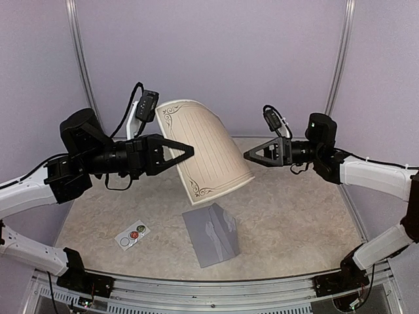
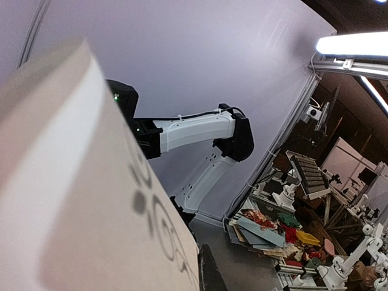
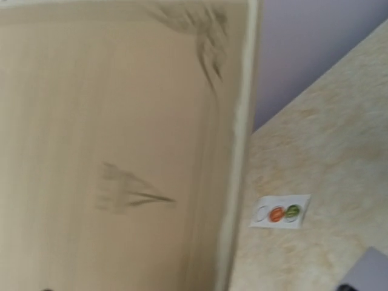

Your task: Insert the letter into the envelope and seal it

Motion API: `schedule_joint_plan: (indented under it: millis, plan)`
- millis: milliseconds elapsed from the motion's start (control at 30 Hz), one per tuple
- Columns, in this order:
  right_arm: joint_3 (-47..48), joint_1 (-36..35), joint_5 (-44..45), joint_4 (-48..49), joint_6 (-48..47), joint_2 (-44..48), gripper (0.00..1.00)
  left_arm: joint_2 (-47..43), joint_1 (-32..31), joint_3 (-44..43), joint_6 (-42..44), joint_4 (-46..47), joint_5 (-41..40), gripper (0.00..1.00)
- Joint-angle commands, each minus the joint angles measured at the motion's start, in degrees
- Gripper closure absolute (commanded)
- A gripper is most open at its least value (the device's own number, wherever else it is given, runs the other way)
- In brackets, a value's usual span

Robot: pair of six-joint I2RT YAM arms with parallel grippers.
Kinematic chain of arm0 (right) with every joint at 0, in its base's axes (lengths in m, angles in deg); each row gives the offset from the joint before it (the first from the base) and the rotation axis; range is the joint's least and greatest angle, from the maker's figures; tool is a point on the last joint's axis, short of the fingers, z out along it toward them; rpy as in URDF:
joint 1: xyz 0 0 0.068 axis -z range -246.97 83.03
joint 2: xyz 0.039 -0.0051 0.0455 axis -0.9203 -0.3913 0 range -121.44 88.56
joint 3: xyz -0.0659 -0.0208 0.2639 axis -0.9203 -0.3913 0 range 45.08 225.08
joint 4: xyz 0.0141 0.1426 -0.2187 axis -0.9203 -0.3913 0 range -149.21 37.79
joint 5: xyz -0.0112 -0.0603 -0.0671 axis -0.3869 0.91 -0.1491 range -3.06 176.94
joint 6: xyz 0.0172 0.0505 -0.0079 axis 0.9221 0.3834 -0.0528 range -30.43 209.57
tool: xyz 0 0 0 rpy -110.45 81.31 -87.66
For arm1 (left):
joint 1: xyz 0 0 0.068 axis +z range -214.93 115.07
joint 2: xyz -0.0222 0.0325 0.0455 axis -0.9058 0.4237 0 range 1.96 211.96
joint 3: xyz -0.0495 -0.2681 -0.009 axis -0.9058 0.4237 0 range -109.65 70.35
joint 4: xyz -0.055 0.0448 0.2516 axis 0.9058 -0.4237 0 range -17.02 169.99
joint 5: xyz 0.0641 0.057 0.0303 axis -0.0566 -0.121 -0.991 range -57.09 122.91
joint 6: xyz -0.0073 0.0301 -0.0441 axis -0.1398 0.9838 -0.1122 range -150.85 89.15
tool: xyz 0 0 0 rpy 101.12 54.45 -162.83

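Observation:
My right gripper should reach the letter [image 1: 208, 147] and grab the letter's free edge, opposite my left gripper, to fold the letter over toward my left gripper, since the open letter is bigger than the envelope.
The letter [image 1: 208, 147], a cream sheet with dark corner scrollwork, hangs curved in the air above the table's middle. My left gripper [image 1: 190, 152] is shut on its left edge. In the left wrist view the letter [image 2: 73, 200] fills the left half, with one dark fingertip [image 2: 211, 274] against its lower edge. My right gripper [image 1: 249, 156] is open, level with the sheet and just off its right edge, holding nothing. The right wrist view is mostly letter [image 3: 121, 151]. The grey envelope [image 1: 211, 234] lies flat on the table below, flap raised; a corner of the envelope [image 3: 371, 270] shows at the lower right.
A small white sticker card [image 1: 133, 235] with round stickers lies left of the envelope, also seen as the sticker card [image 3: 282, 212] in the right wrist view. Purple walls close off the back and sides. The table's near edge is a metal rail [image 1: 209, 288].

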Motion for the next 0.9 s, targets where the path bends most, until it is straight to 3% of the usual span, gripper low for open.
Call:
schedule_joint_plan:
  millis: [0,200,367,667,867]
  plan:
    - [-0.52,-2.27,-3.51,5.87,3.38,0.04,0.02,0.4,-0.83,-3.16,1.69,-0.34,3.62,1.0]
    - [-0.72,-3.27,-5.74,11.91,7.99,-0.12,0.03,0.55,-1.27,-4.27,2.66,-1.5,4.75,1.0]
    - [-1.62,-3.43,-7.44,21.94,14.82,0.67,0.15,0.33,-1.29,-4.24,4.86,-5.72,1.57,1.0]
    - [-1.61,-3.38,-5.42,19.75,14.23,2.6,0.72,-1.44,0.43,-1.18,6.08,-11.27,-6.02,1.0]
    - [-2.41,-3.3,-0.37,6.27,6.57,5.49,0.95,-3.64,3.27,2.41,3.27,-16.97,-14.03,1.0]
